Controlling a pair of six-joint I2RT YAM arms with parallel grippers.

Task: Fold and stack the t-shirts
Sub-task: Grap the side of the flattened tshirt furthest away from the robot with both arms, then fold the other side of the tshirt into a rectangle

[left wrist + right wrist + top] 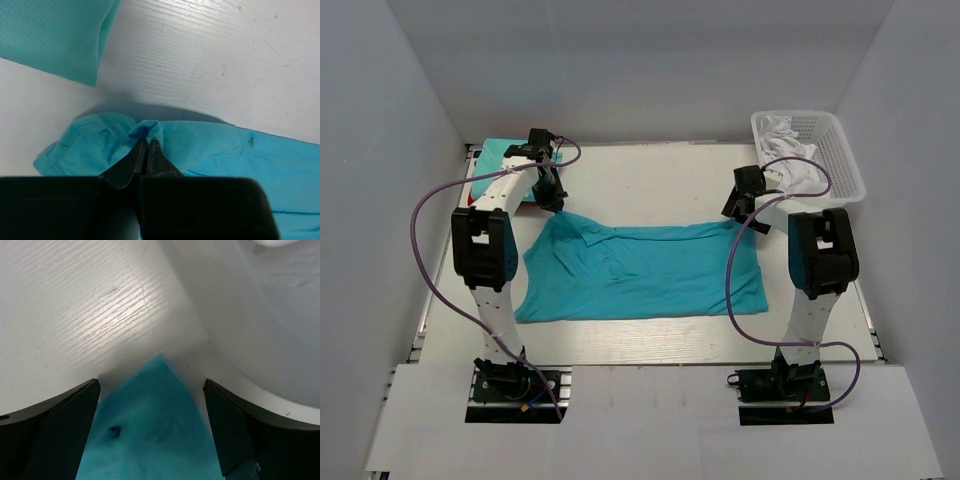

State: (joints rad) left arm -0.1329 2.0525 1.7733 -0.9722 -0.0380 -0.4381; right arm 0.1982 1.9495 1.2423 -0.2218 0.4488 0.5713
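Note:
The turquoise t-shirt's far corner is beside the white basket. My right gripper should pinch that corner next, so both grippers can fold the shirt's far edge over.
A bright turquoise t-shirt (640, 270) lies spread across the middle of the table, rumpled at its far left end. My left gripper (556, 205) is shut on a raised pinch of that end; in the left wrist view the fingertips (146, 141) meet on a small fold of the cloth (225, 150). My right gripper (745, 215) hangs open over the shirt's far right corner (150, 430), whose point lies between the two spread fingers (151, 383), apart from both. A paler mint-teal folded t-shirt (500, 160) sits at the back left, its corner (50, 35) just beyond the left gripper.
A white basket (845, 150) holding white cloth (790, 135) stands at the back right, close to the right gripper. Its pale wall (260, 315) fills the right of the right wrist view. Grey walls enclose the table on three sides.

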